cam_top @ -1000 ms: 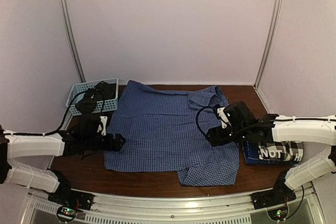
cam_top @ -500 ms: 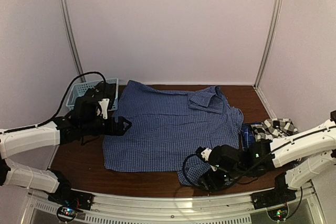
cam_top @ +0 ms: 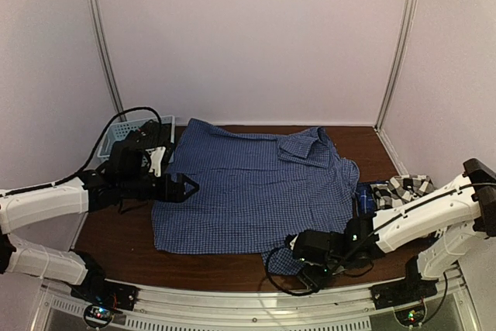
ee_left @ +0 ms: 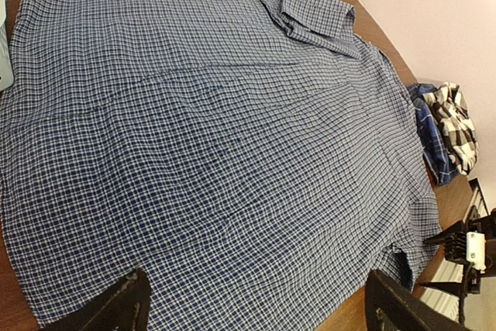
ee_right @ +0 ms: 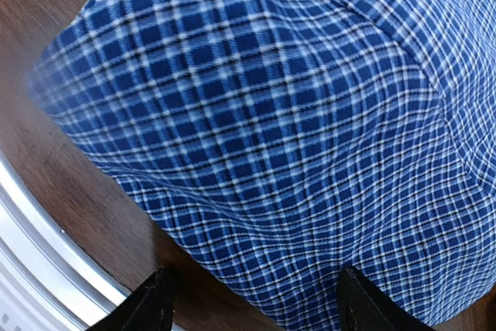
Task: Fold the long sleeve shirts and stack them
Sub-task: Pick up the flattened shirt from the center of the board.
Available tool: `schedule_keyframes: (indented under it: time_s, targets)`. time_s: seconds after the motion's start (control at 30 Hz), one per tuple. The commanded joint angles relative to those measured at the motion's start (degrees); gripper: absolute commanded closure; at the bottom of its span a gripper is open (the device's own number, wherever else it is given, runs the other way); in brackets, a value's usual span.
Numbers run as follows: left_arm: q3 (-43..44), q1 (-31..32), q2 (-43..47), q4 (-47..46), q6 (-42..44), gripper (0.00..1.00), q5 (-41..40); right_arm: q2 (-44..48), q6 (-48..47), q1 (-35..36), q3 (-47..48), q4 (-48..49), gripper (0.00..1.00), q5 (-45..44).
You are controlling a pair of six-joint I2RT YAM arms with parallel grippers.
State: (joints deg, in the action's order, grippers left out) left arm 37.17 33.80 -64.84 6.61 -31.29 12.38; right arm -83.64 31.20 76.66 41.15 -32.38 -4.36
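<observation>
My right gripper needs to close on the shirt's front edge now. The shirt's edge runs between its low, open fingers, so they would hold the shirt's edge.
The blue fine-check shirt lies spread flat across the table, collar at the back right. It fills the left wrist view and its front corner fills the right wrist view. My left gripper is open and empty, just above the shirt's left edge. My right gripper is closing at table level on the shirt's front right corner. The black-and-white plaid shirt lies bunched at the right on the darker blue plaid shirt. Both also show in the left wrist view: the black-and-white shirt and the darker blue shirt.
A light blue lattice basket stands at the back left, partly behind my left arm. A metal rail runs along the table's front edge, close to my right gripper. White walls enclose the table on the back and sides.
My right arm swung from the shirt's right middle down to its front right corner, uncovering the back of the stacked shirts but covering their front. My left gripper rose and moved slightly right over the shirt's left edge.
</observation>
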Motion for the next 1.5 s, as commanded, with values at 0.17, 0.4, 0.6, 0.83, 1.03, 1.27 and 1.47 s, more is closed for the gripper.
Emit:
schedule_keyframes:
  time_s: [0.17,0.4,0.6,0.83,1.03,1.27,1.47]
  targets:
    - [1.9,-0.2,0.6,2.9,2.1,0.02,1.1,-3.9,-0.1,0.2,2.2,-4.8,0.53,-3.1]
    - [0.4,-0.1,5.7,5.5,8.1,0.04,-1.9,-4.5,2.6,0.3,2.2,-6.5,0.83,-5.1]
    - [-0.2,-0.1,6.7,6.2,13.8,0.06,0.1,-0.8,4.9,0.2,3.0,-8.7,1.00,-8.4]
    - [1.9,0.2,4.7,10.1,23.8,0.12,0.1,9.5,4.6,-1.7,5.1,-9.7,1.00,-9.6]
    - [3.1,0.9,3.1,9.2,30.6,0.12,5.2,15.7,1.5,-9.1,6.3,-9.1,1.00,-8.3]
    - [5.8,5.2,-0.3,10.6,39.2,0.11,5.3,14.4,-4.9,-20.7,9.4,-6.8,1.00,-4.6]
    - [6.4,8.6,-5.4,11.3,41.0,0.10,4.2,9.0,-9.8,-27.3,12.6,-4.2,1.00,-0.4]
